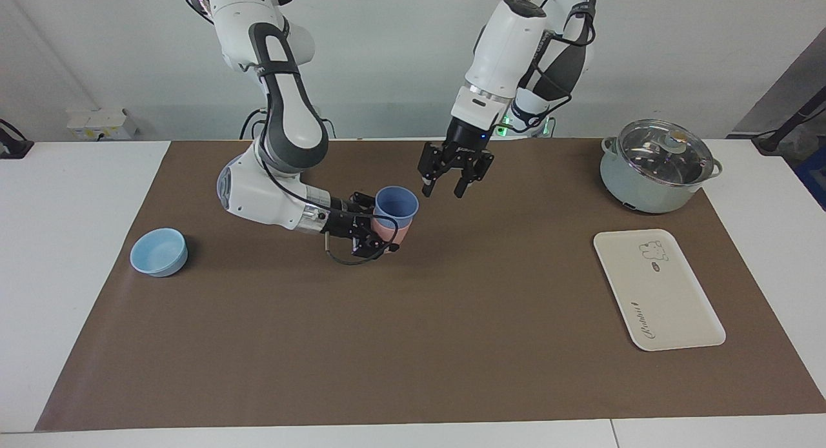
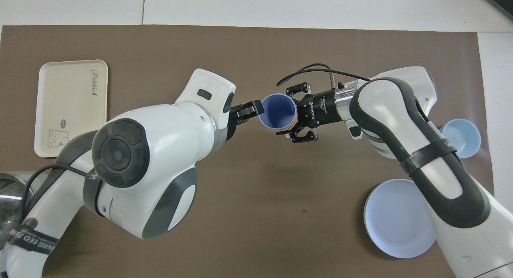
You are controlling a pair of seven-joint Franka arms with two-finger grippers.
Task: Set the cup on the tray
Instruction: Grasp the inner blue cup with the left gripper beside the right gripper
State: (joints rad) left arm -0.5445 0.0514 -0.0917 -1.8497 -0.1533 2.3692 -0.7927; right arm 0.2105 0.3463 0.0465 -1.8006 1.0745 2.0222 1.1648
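Note:
The blue cup needs to go on the tray, so I will next grab it with my left gripper by its exposed rim [image 2: 263, 105]. The pink cup is around the lower part of the blue cup.
The periwinkle-blue cup [image 1: 395, 206] [image 2: 277, 111] sits nested inside a pink cup [image 1: 395, 232] at the middle of the brown mat. My right gripper [image 1: 381, 236] [image 2: 294, 114] reaches in sideways, low, and is shut on the pink cup's wall. The stack is held up off the mat. My left gripper [image 1: 444, 191] [image 2: 250, 109] hangs open and pointing down, just beside the blue cup's rim toward the left arm's end, apart from it. The cream-white tray [image 1: 671, 306] [image 2: 72, 93] lies bare at the left arm's end of the mat.
A pale green pot with a glass lid [image 1: 658, 170] stands nearer the robots than the tray. A light-blue bowl [image 1: 159, 252] [image 2: 461, 132] and a round blue plate [image 2: 398, 218] lie at the right arm's end.

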